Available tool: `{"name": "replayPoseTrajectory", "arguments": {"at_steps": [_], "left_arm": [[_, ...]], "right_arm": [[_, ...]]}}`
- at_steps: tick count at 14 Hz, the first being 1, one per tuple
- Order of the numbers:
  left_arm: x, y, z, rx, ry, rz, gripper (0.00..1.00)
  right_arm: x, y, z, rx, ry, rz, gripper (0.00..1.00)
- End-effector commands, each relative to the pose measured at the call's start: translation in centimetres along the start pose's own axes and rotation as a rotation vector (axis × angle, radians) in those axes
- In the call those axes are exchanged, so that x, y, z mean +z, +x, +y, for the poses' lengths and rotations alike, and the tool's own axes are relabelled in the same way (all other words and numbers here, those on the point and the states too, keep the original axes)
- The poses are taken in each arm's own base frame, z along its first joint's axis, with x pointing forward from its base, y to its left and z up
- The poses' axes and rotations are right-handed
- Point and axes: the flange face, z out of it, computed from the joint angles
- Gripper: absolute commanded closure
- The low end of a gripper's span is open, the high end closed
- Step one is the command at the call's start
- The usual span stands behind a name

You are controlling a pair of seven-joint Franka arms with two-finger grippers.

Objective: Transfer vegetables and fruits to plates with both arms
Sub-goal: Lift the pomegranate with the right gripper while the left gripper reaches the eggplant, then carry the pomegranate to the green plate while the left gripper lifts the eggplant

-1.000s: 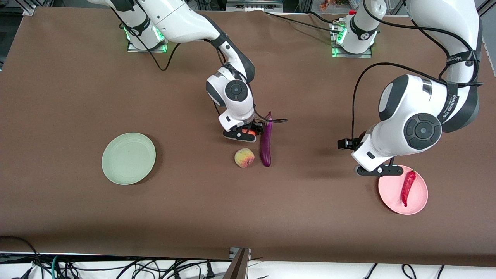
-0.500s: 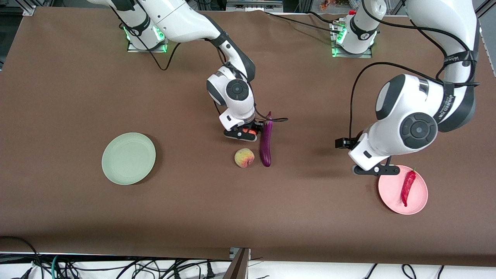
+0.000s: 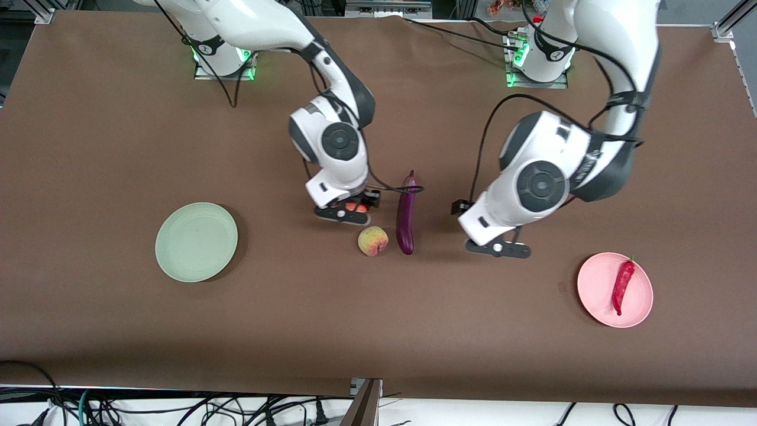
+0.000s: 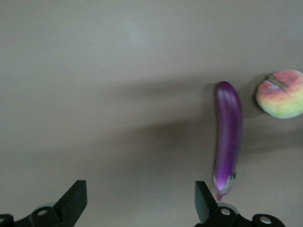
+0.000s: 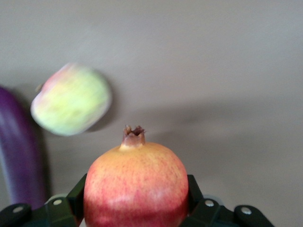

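Observation:
My left gripper grabs the purple eggplant by its body near its stem next, to lay the eggplant on the pink plate.
My right gripper is shut on the red apple-like fruit and holds it above the table, beside the peach and the purple eggplant. The right wrist view shows the peach and the eggplant lying below the held fruit. My left gripper hangs open and empty over bare table between the eggplant and the pink plate. In the left wrist view its gripper has the eggplant and the peach off to one side. The red chili lies on the pink plate.
The mint green plate sits with nothing on it toward the right arm's end of the table. Cables lie along the table edge nearest the front camera.
My right gripper closed on the red fruit and carried it a little toward the green plate. My left arm swung from over the pink plate toward the eggplant.

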Motion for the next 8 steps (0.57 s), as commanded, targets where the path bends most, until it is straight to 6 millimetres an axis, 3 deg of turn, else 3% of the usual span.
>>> {"name": "replayPoseTrajectory", "arguments": {"at_steps": [1, 5, 8], "left_arm": [[2.1, 0.5, 2.6, 0.020, -0.062, 0.021, 0.00], [6.8, 1.0, 6.6, 0.034, -0.164, 0.041, 0.00], [11.5, 0.4, 8.6, 0.039, -0.176, 0.098, 0.00]], "right_arm": [[-3.0, 4.0, 7.3, -0.059, -0.031, -0.052, 0.52], [-2.7, 11.9, 21.9, -0.200, -0.049, -0.128, 0.52], [0.5, 16.4, 34.0, -0.246, -0.021, -0.167, 0.52]]}}
